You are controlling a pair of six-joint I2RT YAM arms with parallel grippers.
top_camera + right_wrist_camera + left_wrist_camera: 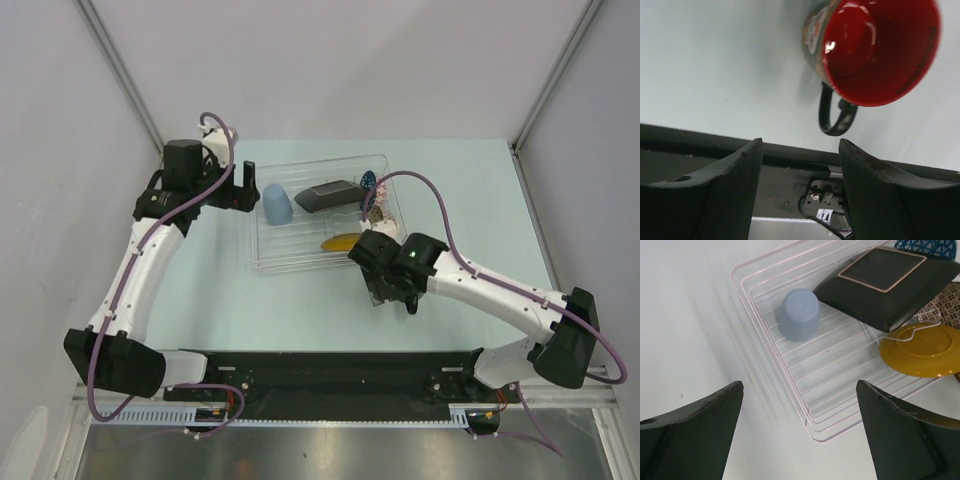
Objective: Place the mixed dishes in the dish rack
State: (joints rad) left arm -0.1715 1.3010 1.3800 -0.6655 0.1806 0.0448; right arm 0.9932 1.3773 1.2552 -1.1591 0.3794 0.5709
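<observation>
I will pinch the mug's rim with my right gripper next, with one finger inside the mug. The mug's handle side will stay free for my left gripper to take over.
The clear dish rack (268,250) sits mid-table and also shows in the left wrist view (790,385). In it are an upturned pale blue cup (800,314), the dark square plate (885,285), the yellow plate (922,352) and, at the far end, the blue-white bowl (927,246). My left gripper (800,440) is open and empty over the rack's left corner, as the top view (245,186) also shows. My right gripper (800,190) is open and empty. A mug with a red inside (875,45) and a dark handle (836,117) stands upright on the table just beyond its fingertips.
A brown-and-white patterned dish (942,307) sits at the rack's right end beside the yellow plate. The black rail (330,365) runs along the near table edge, close under my right gripper (395,300). The mug is hidden under the right arm in the top view.
</observation>
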